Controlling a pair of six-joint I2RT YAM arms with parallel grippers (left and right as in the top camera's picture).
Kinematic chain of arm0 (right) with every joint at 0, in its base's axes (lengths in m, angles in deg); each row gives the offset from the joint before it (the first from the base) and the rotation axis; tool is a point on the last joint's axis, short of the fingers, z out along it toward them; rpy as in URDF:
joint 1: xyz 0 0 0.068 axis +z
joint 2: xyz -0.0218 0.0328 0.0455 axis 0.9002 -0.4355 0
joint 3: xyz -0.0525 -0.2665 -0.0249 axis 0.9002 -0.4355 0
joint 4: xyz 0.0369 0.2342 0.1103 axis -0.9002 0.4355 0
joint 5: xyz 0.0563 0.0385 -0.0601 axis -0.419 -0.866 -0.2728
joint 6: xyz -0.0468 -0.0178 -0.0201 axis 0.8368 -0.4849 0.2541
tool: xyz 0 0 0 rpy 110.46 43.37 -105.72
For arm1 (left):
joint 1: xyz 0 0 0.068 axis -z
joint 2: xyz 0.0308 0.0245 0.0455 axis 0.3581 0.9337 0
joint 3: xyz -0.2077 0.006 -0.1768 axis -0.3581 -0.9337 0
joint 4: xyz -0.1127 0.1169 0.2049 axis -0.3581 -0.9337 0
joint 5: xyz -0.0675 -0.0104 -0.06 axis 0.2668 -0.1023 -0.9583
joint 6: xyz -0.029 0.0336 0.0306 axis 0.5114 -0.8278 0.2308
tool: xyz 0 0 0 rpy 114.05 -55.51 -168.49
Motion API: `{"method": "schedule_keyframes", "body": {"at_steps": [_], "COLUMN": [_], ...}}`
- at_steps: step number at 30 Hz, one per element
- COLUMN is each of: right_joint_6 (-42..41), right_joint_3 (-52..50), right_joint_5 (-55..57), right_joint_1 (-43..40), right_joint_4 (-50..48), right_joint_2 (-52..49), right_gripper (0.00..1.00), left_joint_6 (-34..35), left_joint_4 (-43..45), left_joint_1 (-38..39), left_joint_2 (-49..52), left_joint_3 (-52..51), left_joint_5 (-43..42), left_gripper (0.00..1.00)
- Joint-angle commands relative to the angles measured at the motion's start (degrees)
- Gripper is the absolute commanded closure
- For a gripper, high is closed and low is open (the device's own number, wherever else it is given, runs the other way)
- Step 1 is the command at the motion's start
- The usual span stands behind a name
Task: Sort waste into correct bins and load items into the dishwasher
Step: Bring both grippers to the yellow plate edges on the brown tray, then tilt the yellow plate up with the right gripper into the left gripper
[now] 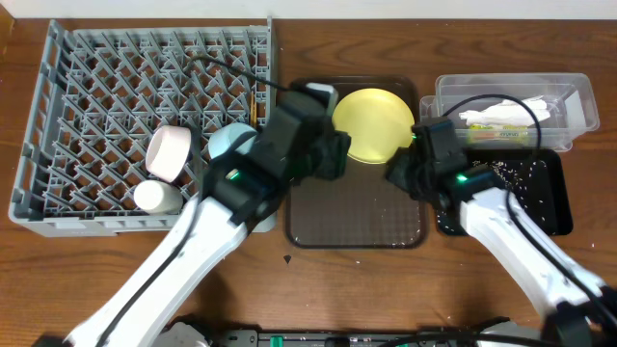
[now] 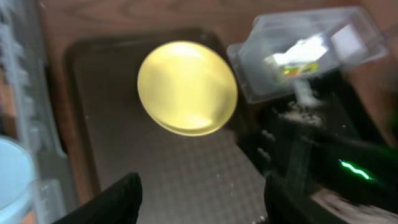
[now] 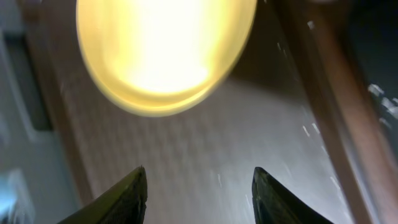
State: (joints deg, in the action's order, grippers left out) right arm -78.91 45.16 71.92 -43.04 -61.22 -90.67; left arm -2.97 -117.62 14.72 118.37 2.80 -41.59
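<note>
I will load the yellow plate point(image 1: 374, 123), so next I will pick it up with my left gripper by the plate's rim facing the dish rack, and the opposite edge will stay free for loading.
The round yellow plate point(image 1: 374, 123) lies at the back of a dark brown serving tray point(image 1: 357, 217). My left gripper point(image 1: 339, 154) is open and empty just left of the plate. My right gripper point(image 1: 397, 175) is open and empty at the plate's front right. In the left wrist view the plate point(image 2: 186, 87) lies ahead of the open fingers point(image 2: 202, 202). In the right wrist view the plate point(image 3: 165, 50) lies ahead of the open fingers point(image 3: 199, 193). The grey dish rack point(image 1: 106, 87) holds a pinkish-white bowl point(image 1: 169, 152), a white cup point(image 1: 156, 198) and a light blue bowl point(image 1: 231, 140).
The clear tub point(image 1: 564, 96) at the back right holds a white napkin point(image 1: 540, 104) and the green-and-orange wrapper point(image 1: 496, 123). The black tray point(image 1: 554, 207) in front of it carries white food scraps point(image 1: 511, 173). A thin wooden stick point(image 1: 254, 101) stands at the rack's right edge.
</note>
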Motion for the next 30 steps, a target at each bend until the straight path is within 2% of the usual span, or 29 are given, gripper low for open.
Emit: {"method": "schedule_keyframes", "body": {"at_steps": [1,9,12,15,19,23,26,30], "right_joint_6": [-8.0,-11.6,-11.5,-9.9,-6.5,1.3,8.6,19.0], "right_joint_3": [-0.2,-0.2,-0.2,-0.2,-0.2,-0.2,-0.2,-0.2], "right_joint_5": [4.2,4.2,4.2,3.1,1.2,1.3,0.7,-8.5], "right_joint_1": [0.5,0.5,0.6,0.6,0.1,-1.7,-3.3,-6.6], "right_joint_4": [-5.3,-16.6,-16.2,-13.4,-12.2,-9.6,-8.2,-6.0], "right_joint_2": [-6.9,-19.4,-21.6,-21.7,-18.6,-10.4,-3.8,5.3], "right_gripper": [0.48,0.48,0.62,0.84,0.99,0.99,0.99,0.99], "left_joint_6": [-1.6,-1.6,-1.6,-1.6,-1.6,-1.6,-1.5,-1.5], "left_joint_4": [-2.8,-9.6,-11.2,-11.6,-11.9,-13.1,-13.1,-13.1], "left_joint_1": [-0.2,-0.2,-0.2,-0.2,-0.2,-0.3,-0.3,-0.8], "left_joint_2": [-4.2,-7.6,-7.3,-7.3,-7.3,-7.3,-7.3,-7.3], "left_joint_3": [0.4,0.4,0.4,0.4,0.4,0.4,0.4,0.4], "left_joint_5": [0.1,0.1,0.1,0.1,2.8,5.8,7.5,7.6], "left_gripper": [0.36,0.36,0.36,0.36,0.36,0.35,0.29,0.21]}}
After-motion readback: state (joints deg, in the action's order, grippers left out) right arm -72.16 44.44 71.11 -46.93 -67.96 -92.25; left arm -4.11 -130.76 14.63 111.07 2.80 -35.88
